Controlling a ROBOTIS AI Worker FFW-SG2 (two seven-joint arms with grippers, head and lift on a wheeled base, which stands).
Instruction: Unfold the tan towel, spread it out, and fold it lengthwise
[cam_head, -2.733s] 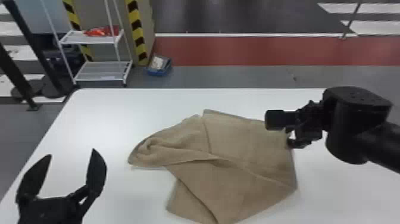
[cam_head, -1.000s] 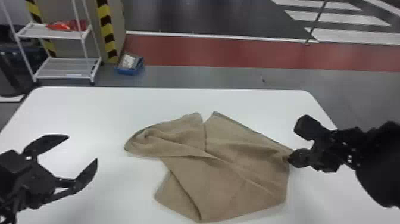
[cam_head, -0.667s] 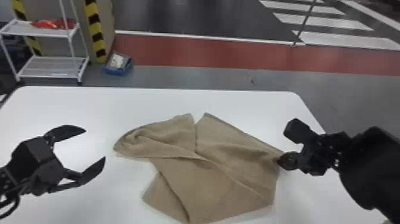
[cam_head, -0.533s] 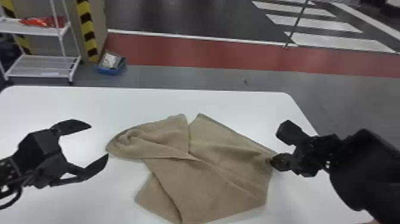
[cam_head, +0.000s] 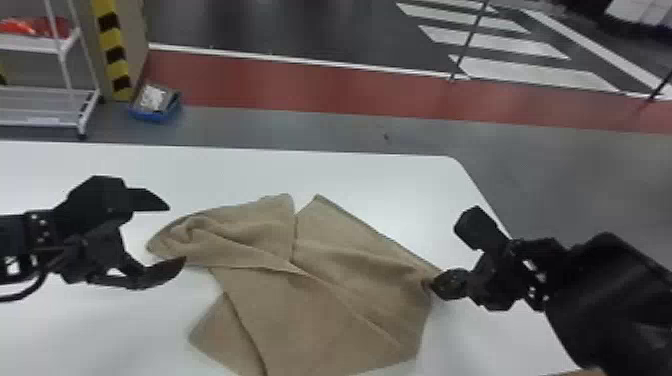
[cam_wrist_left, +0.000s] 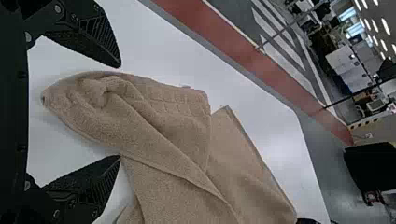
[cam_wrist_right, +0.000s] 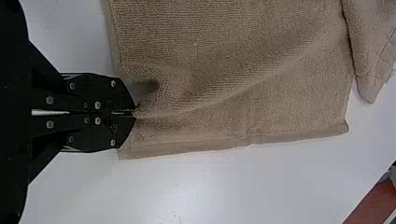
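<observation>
The towel's folded end is bunched up in thick wrinkles while the rest lies flat. My left gripper should grab the towel by that bunched end (cam_head: 172, 236) (cam_wrist_left: 79, 96) next.
The tan towel (cam_head: 320, 280) lies crumpled on the white table, its left part folded over in a thick, wrinkled bunch. At the towel's left end, my left gripper (cam_head: 175, 232) stands open beside that bunch. The left wrist view has the bunched end of the towel (cam_wrist_left: 107, 102) lying in front of and partly between the spread fingers of the left gripper (cam_wrist_left: 119, 112). On the opposite side my right gripper (cam_head: 434, 286) pinches the towel's right corner. In the right wrist view the right gripper (cam_wrist_right: 134, 113) is shut on the towel (cam_wrist_right: 243, 84) near its hemmed edge, with creases running out from the fingertips.
The white table (cam_head: 350, 170) extends around the towel, its right edge running beneath the right arm. Beyond its back edge are a white wire shelf (cam_head: 40, 107), a blue box (cam_head: 156, 102) on the floor and a striped post (cam_head: 112, 50).
My left gripper has moved from the front left to beside the towel's left end, still open. The right gripper, earlier over the towel's right side, now grips its corner. The head view has shifted right.
</observation>
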